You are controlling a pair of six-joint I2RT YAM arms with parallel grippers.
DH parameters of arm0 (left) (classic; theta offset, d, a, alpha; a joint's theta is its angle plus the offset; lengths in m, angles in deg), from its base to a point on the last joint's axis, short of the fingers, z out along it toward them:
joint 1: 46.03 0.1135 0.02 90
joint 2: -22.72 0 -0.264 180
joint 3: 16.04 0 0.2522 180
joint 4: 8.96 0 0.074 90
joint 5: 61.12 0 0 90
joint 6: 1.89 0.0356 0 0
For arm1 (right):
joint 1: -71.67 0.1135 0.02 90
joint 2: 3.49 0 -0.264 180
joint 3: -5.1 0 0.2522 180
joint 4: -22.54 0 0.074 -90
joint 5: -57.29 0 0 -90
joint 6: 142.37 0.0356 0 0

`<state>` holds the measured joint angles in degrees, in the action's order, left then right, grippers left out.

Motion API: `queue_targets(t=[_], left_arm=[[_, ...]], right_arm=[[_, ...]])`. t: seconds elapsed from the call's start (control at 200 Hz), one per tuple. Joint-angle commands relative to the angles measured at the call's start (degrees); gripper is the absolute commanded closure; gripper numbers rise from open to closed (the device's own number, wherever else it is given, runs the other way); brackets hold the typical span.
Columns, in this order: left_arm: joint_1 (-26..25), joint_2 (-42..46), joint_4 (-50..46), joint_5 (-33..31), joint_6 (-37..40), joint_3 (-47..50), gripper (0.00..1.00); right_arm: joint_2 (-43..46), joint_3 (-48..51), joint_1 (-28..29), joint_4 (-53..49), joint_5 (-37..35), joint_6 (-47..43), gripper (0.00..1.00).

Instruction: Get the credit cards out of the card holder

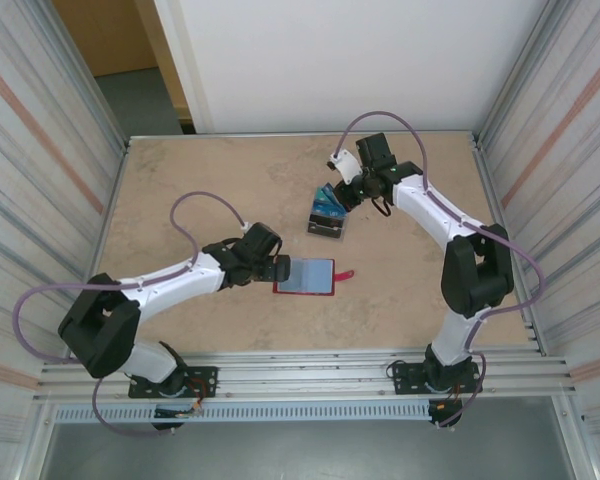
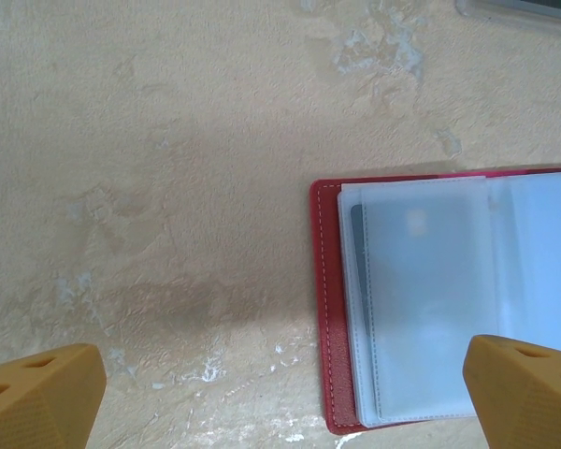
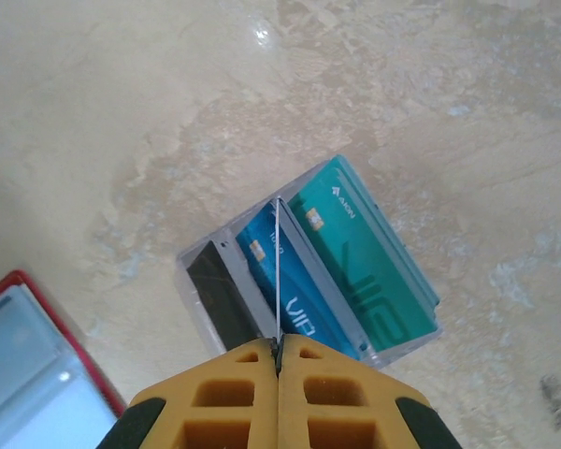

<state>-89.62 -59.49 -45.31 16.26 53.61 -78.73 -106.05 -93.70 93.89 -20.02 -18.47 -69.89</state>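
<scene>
The credit card [image 3: 277,271] hangs at an angle above the blue card and would fall short if released now, so my right gripper should lower about 6 cm and move about 2 cm outward first, then let go of it.
The red card holder [image 1: 305,277] lies open on the table, its pale clear pockets [image 2: 430,299] facing up. A dark card edge [image 2: 356,229] shows inside the left pocket. My left gripper [image 1: 276,268] hovers open over the holder's left edge, one finger [image 2: 37,393] above bare table and the other [image 2: 528,388] above the pockets. My right gripper [image 3: 278,348] is shut on a thin credit card [image 3: 277,271] seen edge-on, above a slotted stand. A teal card [image 3: 365,267] and a blue card [image 3: 280,281] stand in the stand's slots.
The clear grey slotted stand [image 1: 327,215] sits mid-table behind the holder, with a dark slot [image 3: 222,299] at its front. The holder's red snap tab [image 1: 345,274] points right. Ribbed metal walls [image 1: 40,150] close in both sides of the table.
</scene>
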Motion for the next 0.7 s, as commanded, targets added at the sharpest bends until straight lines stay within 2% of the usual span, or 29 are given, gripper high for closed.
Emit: queue_targets(t=[0.0, 0.697], left_arm=[[0.4, 2.6, -1.5, -1.3, -0.5, 0.6, 0.01], [2.2, 4.3, -2.8, -1.2, -0.6, 0.6, 0.01]], right_arm=[[-1.9, -2.8, -0.4, -1.3, -0.4, -7.0, 1.0], [-11.5, -9.6, -0.4, -7.0, -0.3, -14.6, 1.0]])
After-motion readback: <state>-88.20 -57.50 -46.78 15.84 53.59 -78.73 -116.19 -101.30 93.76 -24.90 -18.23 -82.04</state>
